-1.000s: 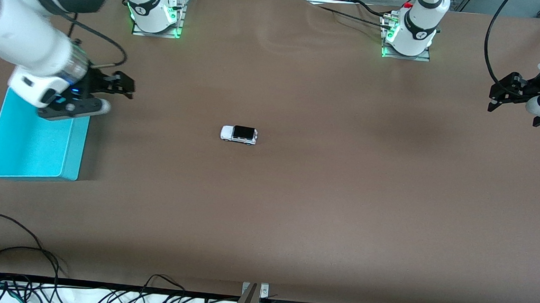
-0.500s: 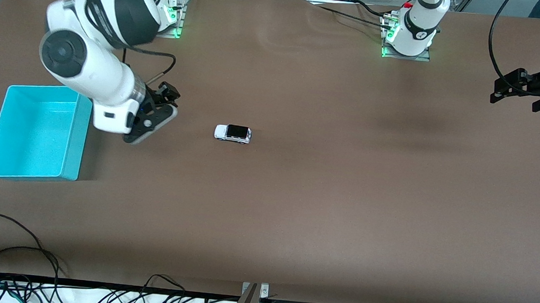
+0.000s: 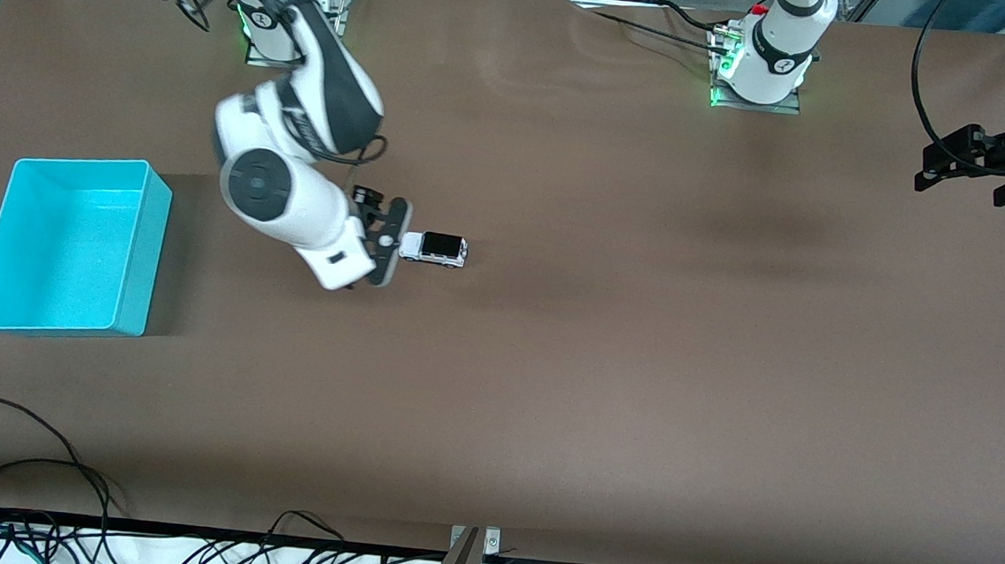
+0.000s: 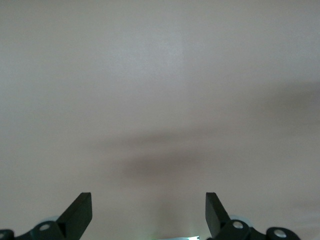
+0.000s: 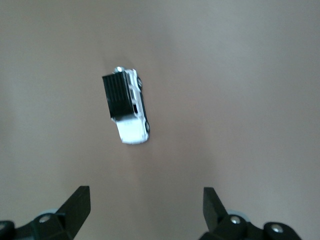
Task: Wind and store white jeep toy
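The right gripper takes hold of the jeep by its white hood end point(image 3: 411, 245) next, to store it in the cyan bin point(image 3: 137, 256).
The white jeep toy point(image 3: 433, 248) stands on the brown table near its middle, white body with a black roof. In the right wrist view the white jeep toy point(image 5: 127, 107) lies just ahead of the fingertips. My right gripper point(image 3: 382, 229) hovers low beside the jeep, toward the right arm's end of the table; it is open and empty point(image 5: 145, 200). My left gripper point(image 3: 962, 164) waits at the left arm's end of the table, open and empty point(image 4: 148, 205), over bare table. The cyan bin point(image 3: 137, 256) stands at the right arm's end, with nothing in it.
The arm bases point(image 3: 756, 70) stand along the table's back edge. Cables point(image 3: 11, 478) lie along the table's front edge. The brown table point(image 3: 638, 371) is bare around the jeep.
My right arm has swung from over the cyan bin across to beside the jeep. The jeep has shifted slightly toward the bin. My left gripper has drawn back a little.
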